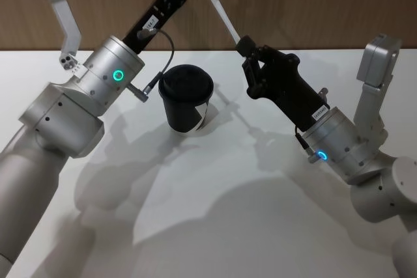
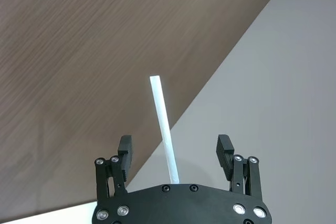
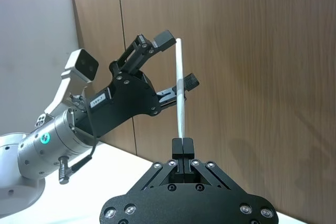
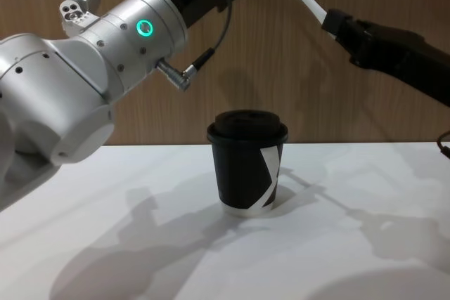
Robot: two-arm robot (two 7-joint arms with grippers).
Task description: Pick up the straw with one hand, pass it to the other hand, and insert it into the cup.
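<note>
The straw's lower end has to stay free to go into the black cup (image 1: 186, 99), so the robot's left gripper needs to grab the straw by its upper part next.
My right gripper (image 1: 246, 49) is shut on the lower end of the white straw (image 1: 221, 11), holding it in the air, tilted up and toward the left. The wrist view shows its closed fingers (image 3: 182, 145) with the straw (image 3: 180, 108) rising from them. My left gripper (image 3: 177, 61) is open, and its two fingers stand on either side of the straw's upper part without touching it. In the left wrist view the straw (image 2: 160, 114) runs between the spread fingers (image 2: 125, 150). The black lidded cup (image 1: 186, 99) stands upright on the table below, between both arms.
The white table (image 1: 195, 226) stretches out around the cup (image 4: 247, 163). A wooden wall (image 1: 313, 4) runs along its far edge behind both grippers. Both arm bodies occupy the near left and right corners of the head view.
</note>
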